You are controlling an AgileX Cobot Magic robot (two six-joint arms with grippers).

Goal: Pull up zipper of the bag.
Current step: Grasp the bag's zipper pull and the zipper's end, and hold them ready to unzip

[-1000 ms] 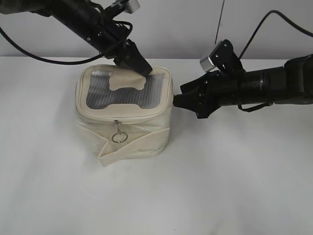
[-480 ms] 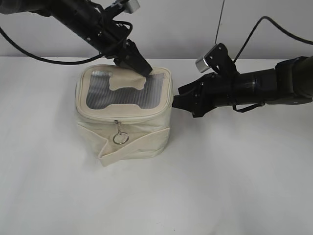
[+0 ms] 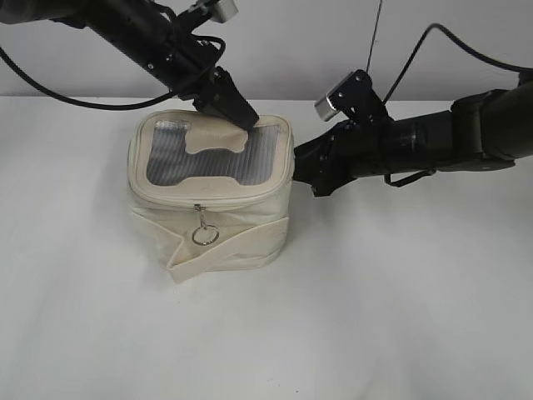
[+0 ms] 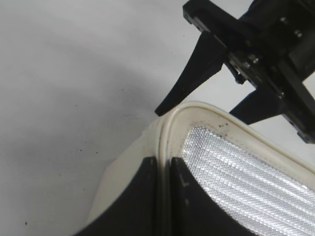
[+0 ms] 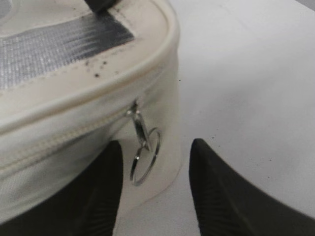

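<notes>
The slider point(image 5: 134, 109) is tight against the bag's rim. The second silver pull has a part that dangles free, its hanging ring point(image 5: 146, 158), and the robot's right gripper needs to grab the pull there next.
The cream bag point(image 3: 208, 218) stands on the table with its grey mesh lid up. The zipper point(image 3: 237, 197) runs round the lid rim. One silver ring pull point(image 3: 204, 235) hangs at the front. A second ring pull point(image 5: 146, 157) hangs on the bag's right side, and the zipper track point(image 5: 64, 140) leads to it. My left gripper point(image 3: 238, 113) is shut on the lid rim at the back right, and the rim is pinched between its jaws point(image 4: 164, 169). My right gripper point(image 3: 301, 172) is open against the bag's right side, with its jaws point(image 5: 155, 169) either side of the second ring pull.
The white table point(image 3: 383, 317) stretches in front of and beside the bag. A flat cream strap point(image 3: 225, 250) wraps the bag's lower part. Black cables trail behind both arms along the back wall.
My right arm has moved left, bringing its open gripper up to the bag's right side. My left gripper and the bag have stayed put.
</notes>
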